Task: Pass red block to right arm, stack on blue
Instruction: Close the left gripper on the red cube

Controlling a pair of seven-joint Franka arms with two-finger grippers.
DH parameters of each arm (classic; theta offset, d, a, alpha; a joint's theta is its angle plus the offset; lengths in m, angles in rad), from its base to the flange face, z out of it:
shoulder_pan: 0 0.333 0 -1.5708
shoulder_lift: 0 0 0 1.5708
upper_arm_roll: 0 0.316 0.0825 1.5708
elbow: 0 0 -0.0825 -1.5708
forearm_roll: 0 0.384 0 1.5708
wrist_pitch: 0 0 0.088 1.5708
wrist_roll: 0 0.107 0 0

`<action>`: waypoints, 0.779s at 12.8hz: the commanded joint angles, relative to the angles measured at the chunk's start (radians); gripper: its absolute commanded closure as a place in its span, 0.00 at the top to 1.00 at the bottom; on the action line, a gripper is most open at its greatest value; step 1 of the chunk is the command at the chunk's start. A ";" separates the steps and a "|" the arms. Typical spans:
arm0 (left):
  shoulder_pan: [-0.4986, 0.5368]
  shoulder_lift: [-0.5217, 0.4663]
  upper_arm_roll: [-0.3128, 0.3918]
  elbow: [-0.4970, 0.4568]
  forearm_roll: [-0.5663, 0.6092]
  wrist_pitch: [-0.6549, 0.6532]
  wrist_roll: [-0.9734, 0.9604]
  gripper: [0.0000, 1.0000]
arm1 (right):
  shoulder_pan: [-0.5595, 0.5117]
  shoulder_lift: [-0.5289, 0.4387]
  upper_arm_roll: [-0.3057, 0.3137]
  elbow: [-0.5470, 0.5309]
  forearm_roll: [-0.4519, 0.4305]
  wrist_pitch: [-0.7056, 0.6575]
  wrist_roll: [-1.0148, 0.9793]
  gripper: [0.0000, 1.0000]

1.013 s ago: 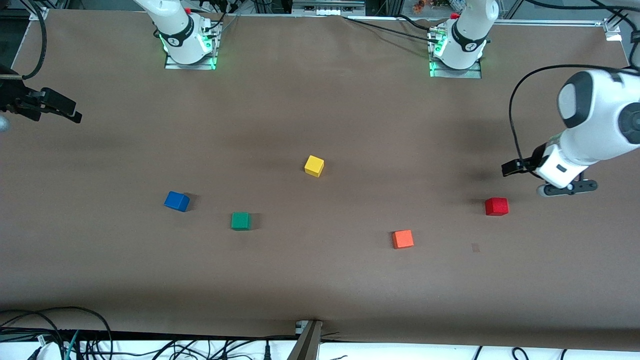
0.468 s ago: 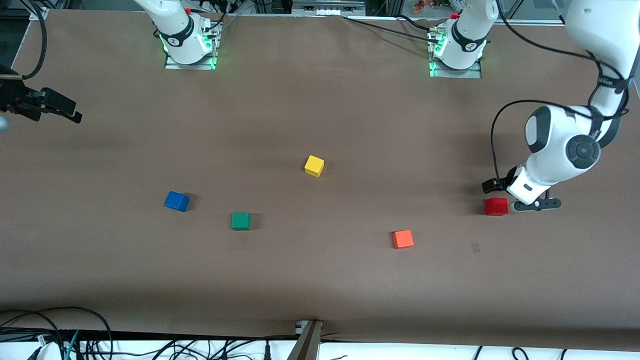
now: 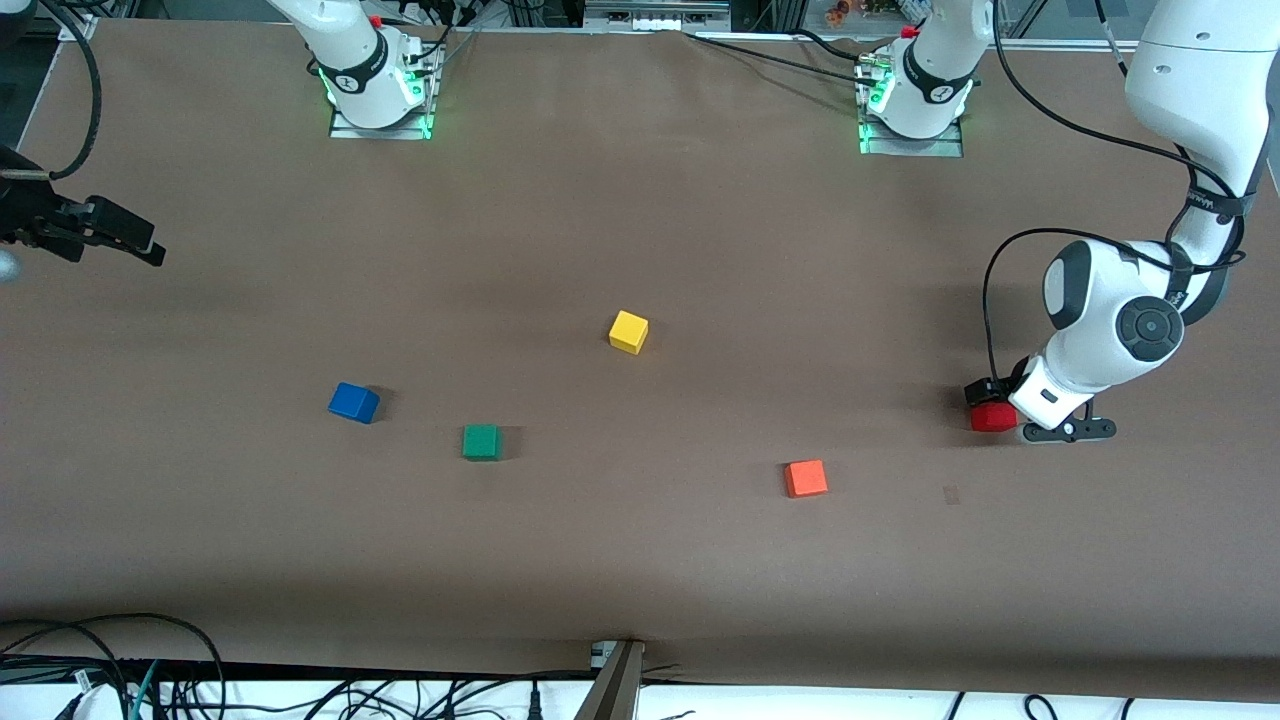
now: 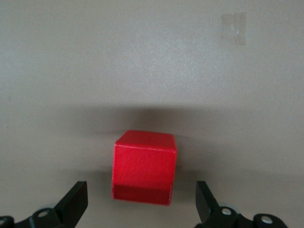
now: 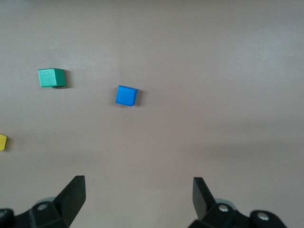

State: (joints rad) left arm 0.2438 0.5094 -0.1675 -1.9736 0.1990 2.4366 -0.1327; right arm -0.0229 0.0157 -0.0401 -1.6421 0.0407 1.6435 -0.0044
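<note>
My left gripper should close now and would hold the red block, because my left fingers are beside the lower sides of the red block.
The red block sits on the brown table toward the left arm's end. My left gripper is low over it and open. In the left wrist view the red block stands between the two black fingers of the left gripper, with a gap on each side. The blue block lies toward the right arm's end and shows in the right wrist view. My right gripper hangs open and empty over the table's edge at the right arm's end; it also shows in the right wrist view.
A green block lies beside the blue one and shows in the right wrist view. A yellow block sits mid-table. An orange block lies nearer the front camera than the red block. A small tape mark is nearby.
My left arm has swung in and come down, bringing its open gripper from above and beside the red block to around it. The right gripper has hardly moved.
</note>
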 commanded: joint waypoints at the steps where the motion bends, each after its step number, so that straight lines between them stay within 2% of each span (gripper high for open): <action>1: 0.000 0.031 -0.001 0.035 0.045 -0.004 -0.012 1.00 | 0.006 -0.003 0.002 0.002 0.010 -0.004 -0.005 1.00; 5: 0.000 0.044 -0.001 0.050 0.056 -0.007 -0.005 0.69 | 0.037 0.006 0.002 0.010 0.013 0.012 0.009 1.00; 6: 0.002 0.044 -0.001 0.050 0.056 -0.013 0.002 0.42 | 0.037 0.009 0.002 0.010 0.021 0.013 0.011 1.00; 7: 0.002 0.043 -0.001 0.050 0.066 -0.016 0.027 0.22 | 0.037 0.012 0.000 0.016 0.033 0.013 0.012 1.00; 8: 0.003 0.041 -0.001 0.053 0.069 -0.016 0.057 0.07 | 0.038 0.012 0.000 0.013 0.034 0.013 0.011 1.00; 9: 0.005 0.041 -0.001 0.059 0.069 -0.016 0.071 0.00 | 0.037 0.012 0.000 0.013 0.036 0.009 0.012 1.00; 10: 0.006 0.037 -0.001 0.061 0.069 -0.016 0.082 0.00 | 0.035 0.013 0.000 0.013 0.037 0.010 0.012 1.00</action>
State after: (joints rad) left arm 0.2440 0.5394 -0.1677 -1.9415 0.2378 2.4352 -0.0836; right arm 0.0141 0.0206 -0.0378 -1.6420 0.0604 1.6554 -0.0010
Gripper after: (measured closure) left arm 0.449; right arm 0.000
